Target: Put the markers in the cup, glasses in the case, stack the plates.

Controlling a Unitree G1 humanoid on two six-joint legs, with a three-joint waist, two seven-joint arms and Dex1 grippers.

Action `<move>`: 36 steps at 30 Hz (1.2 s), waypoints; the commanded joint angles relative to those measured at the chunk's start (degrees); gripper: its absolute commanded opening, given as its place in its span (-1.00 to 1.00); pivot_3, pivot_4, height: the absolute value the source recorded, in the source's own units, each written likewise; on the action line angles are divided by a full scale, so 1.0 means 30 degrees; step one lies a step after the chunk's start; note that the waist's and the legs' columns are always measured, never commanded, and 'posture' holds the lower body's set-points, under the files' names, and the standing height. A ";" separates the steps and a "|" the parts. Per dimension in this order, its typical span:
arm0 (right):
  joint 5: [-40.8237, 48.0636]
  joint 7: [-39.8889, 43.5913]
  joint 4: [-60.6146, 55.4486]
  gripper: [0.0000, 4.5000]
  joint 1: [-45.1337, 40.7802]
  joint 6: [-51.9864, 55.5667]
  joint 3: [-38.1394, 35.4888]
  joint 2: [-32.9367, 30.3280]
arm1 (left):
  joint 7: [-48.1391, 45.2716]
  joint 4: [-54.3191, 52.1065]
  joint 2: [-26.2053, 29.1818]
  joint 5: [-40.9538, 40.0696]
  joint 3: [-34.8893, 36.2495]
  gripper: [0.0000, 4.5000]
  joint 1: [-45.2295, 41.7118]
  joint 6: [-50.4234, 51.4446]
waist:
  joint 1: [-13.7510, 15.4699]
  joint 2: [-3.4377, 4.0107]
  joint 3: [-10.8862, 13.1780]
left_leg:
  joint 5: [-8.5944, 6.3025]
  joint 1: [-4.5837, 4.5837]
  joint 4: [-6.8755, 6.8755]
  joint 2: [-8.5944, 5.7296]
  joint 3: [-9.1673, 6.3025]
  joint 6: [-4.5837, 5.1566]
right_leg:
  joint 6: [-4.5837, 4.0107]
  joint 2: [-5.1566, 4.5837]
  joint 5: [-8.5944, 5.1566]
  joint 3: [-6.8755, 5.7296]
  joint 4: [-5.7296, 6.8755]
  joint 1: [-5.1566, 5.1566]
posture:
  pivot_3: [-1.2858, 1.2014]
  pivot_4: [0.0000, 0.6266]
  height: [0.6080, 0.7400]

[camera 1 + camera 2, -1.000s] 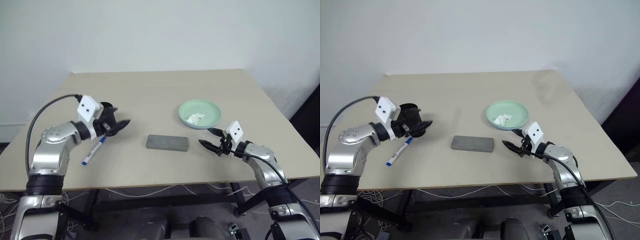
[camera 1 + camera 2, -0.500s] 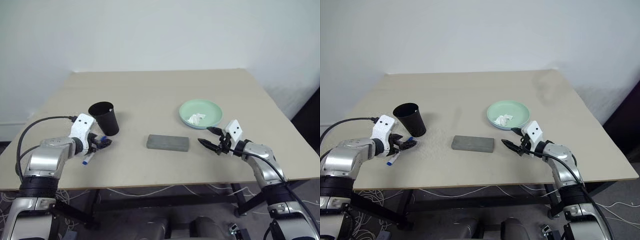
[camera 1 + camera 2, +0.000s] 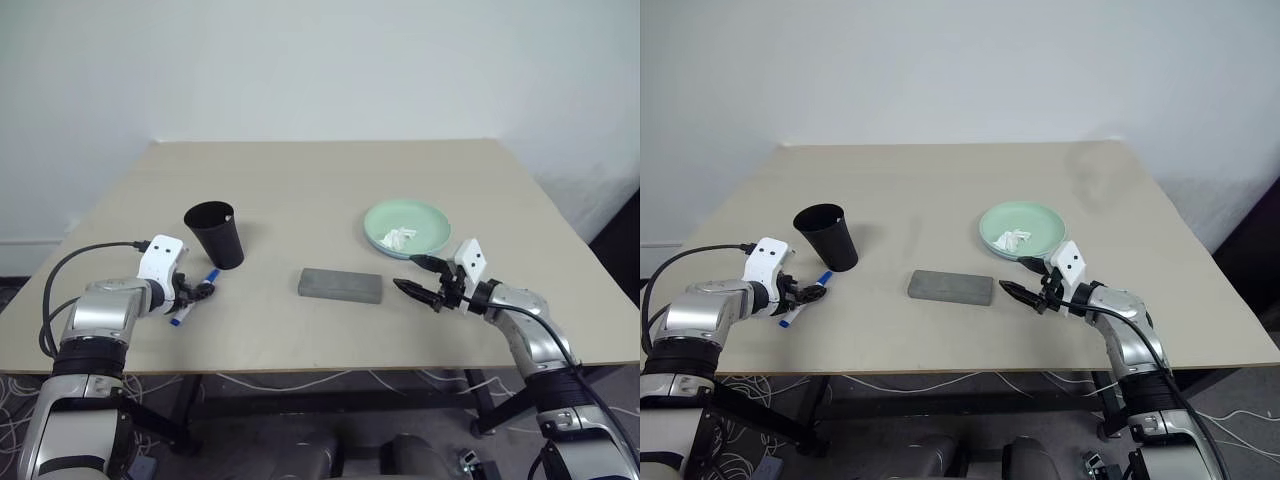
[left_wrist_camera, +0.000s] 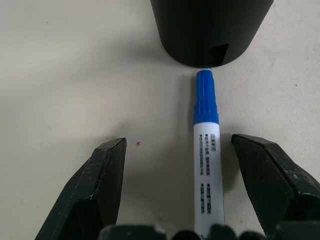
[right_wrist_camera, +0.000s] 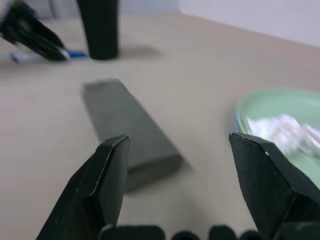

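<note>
My left gripper closes next. Closing now would catch the white marker [image 4: 207, 175]. Its fingers reach down on both sides of the marker's body, below the blue cap, in the left wrist view.
The white marker [image 4: 207, 175] with a blue cap [image 3: 211, 274] lies on the table just in front of the black cup [image 3: 215, 235], cap toward the cup. My left gripper [image 3: 200, 292] is low over it, open, with a finger on each side of the marker and nothing held. The grey case [image 3: 340, 285] lies shut at mid-table. Right of it hovers my right gripper [image 3: 408, 273], open, empty and pointing at the case. Behind it sits the mint green plate [image 3: 425, 218], with a light blue rim under its near edge. The glasses are out of view.
A crumpled white tissue [image 3: 399, 238] lies on the green plate. The tan table [image 3: 320, 180] has bare room at the back and middle. A white wall stands behind it. Cables hang below the front edge.
My left gripper has dropped from in front of the cup to the table and now straddles the marker, leaving the cup in plain sight. The right gripper stays about where it was.
</note>
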 commanded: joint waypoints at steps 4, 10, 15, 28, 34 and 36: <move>0.1575 0.0870 -0.1880 0.53 -0.0076 0.0726 -0.0799 -0.0486 | -0.0356 0.0978 -0.0186 0.0662 -0.0211 0.57 -0.0712 -0.0793 | -0.0002 0.0000 -0.0002 | -0.0001 0.0006 -0.0002 0.0000 0.0000 0.0000 | -0.0003 -0.0008 -0.0004 -0.0004 -0.0001 0.0009 | 0.03 -1.00 0.97; 0.1624 0.0868 -0.2204 0.53 -0.0174 0.0885 -0.0699 -0.0377 | -0.0684 0.1886 -0.0491 0.0965 -0.0321 0.34 -0.0901 -0.1200 | 0.0004 0.0026 -0.0015 | -0.0001 0.0006 -0.0004 0.0000 -0.0002 0.0001 | -0.0009 -0.0031 -0.0006 -0.0017 0.0014 0.0018 | 0.03 -1.00 0.97; 0.1469 0.0828 -0.2066 0.53 -0.0217 0.0790 -0.0612 -0.0338 | -0.0787 0.2144 -0.0588 0.1030 -0.0222 -0.42 -0.0883 -0.1257 | -0.0015 0.0035 -0.0020 | -0.0001 0.0002 -0.0006 0.0000 0.0000 0.0001 | -0.0010 -0.0048 -0.0006 -0.0032 0.0040 0.0040 | 0.03 -1.00 0.97; 0.1254 0.0685 -0.1991 0.53 -0.0183 0.0680 -0.0486 -0.0335 | -0.1989 -0.0244 -0.0211 0.1266 -0.0927 -0.95 0.0239 -0.1667 | -0.0021 0.0082 -0.0036 | -0.0002 -0.0007 -0.0033 0.0000 -0.0001 0.0000 | -0.0013 -0.0054 -0.0008 -0.0030 0.0032 0.0019 | 0.03 -1.00 0.97; 0.1041 0.0566 -0.1662 0.53 -0.0281 0.0436 -0.0459 -0.0322 | -0.4824 -0.5612 -0.0362 0.0181 -0.1343 -0.95 0.2332 -0.3019 | 0.0032 0.0089 -0.0032 | -0.0005 -0.0026 -0.0040 0.0000 0.0012 0.0006 | 0.0033 -0.0059 -0.0036 -0.0022 -0.0069 -0.0002 | 0.03 -1.00 0.97; 0.0966 0.0535 -0.1532 0.53 -0.0324 0.0353 -0.0424 -0.0313 | -0.4966 -0.6594 -0.0961 -0.0250 -0.0950 -0.95 0.2442 -0.4351 | 0.0098 0.0091 -0.0031 | -0.0009 -0.0042 -0.0042 0.0000 0.0011 0.0013 | 0.0043 -0.0067 -0.0041 -0.0037 -0.0110 0.0005 | 0.03 -1.00 0.97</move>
